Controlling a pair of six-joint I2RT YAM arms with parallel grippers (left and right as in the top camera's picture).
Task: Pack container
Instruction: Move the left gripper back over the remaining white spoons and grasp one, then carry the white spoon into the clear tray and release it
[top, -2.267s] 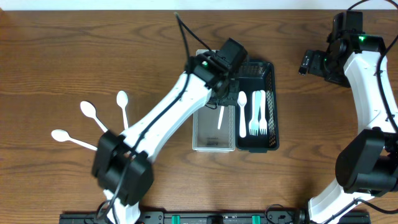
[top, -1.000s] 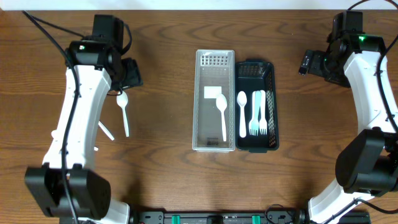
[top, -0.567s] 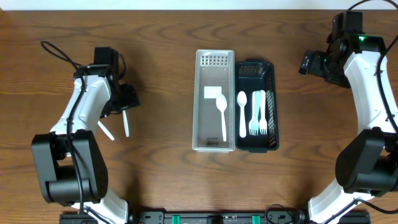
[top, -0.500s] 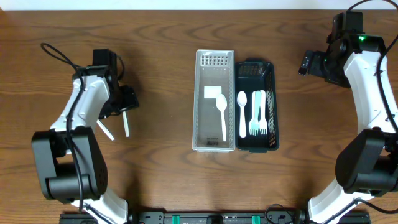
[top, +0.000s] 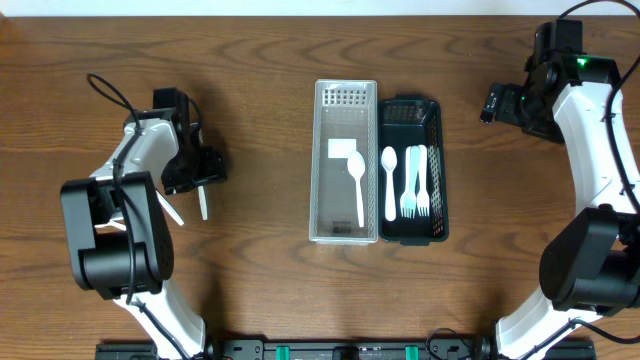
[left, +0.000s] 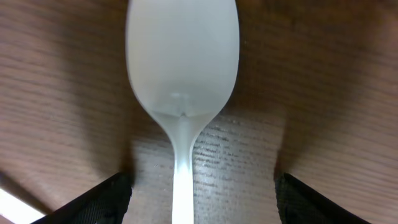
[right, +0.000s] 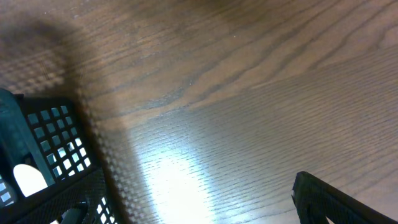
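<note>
My left gripper closes on the white spoon's neck now, since in the left wrist view my fingertips meet their shadows on the wood.
A white spoon (left: 182, 56) lies flat on the wood, bowl away from me, and my left gripper (left: 202, 190) stands open low over it with one finger on each side of the handle, not touching it. From overhead that gripper (top: 198, 172) hides the bowl, and only the spoon's handle (top: 203, 205) sticks out below. The clear container (top: 335, 215) at the table's middle holds one white spoon (top: 357, 185). My right gripper (top: 490, 103) hangs open at the back right with nothing between its fingers.
A black mesh basket (top: 405, 112) stands against the clear container's right side, with a spoon (top: 389, 182) and forks (top: 415, 182) in it. A second spoon handle (top: 172, 212) pokes out beside my left arm. In the right wrist view the basket's corner (right: 37, 134) is at the left.
My left arm has left the clear container, where a spoon now lies, swung to the far left and come down over a spoon on the table. The right arm has not moved.
</note>
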